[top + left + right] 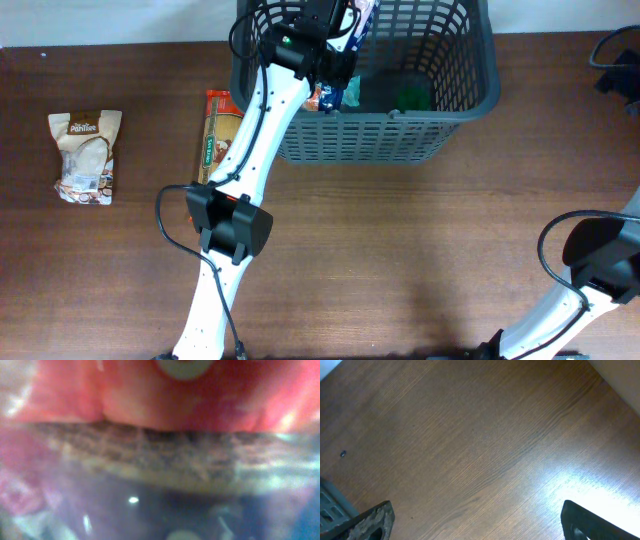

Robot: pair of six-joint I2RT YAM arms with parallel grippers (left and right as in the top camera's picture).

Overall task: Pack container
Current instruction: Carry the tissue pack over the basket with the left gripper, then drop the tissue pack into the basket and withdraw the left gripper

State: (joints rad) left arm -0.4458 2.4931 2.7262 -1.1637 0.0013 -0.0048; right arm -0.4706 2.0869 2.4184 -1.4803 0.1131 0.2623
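Observation:
The tissue pack is inside the basket's sides and would end up in the basket, so the left gripper needs to open now.
The dark grey basket (440,125) stands at the back middle of the table. My left gripper (333,80) reaches down inside its left part and appears shut on a red, white and blue tissue pack (352,30). That tissue pack fills the blurred left wrist view and hides the fingers. A green item (410,95) lies on the basket floor. My right gripper (475,525) is open and empty over bare wood, right of the basket; a basket corner (327,507) shows at the lower left of the right wrist view.
A long pasta packet (215,135) lies against the basket's left wall. A white and brown bag (87,155) lies at the far left. The right arm (600,255) stands at the lower right with its cable.

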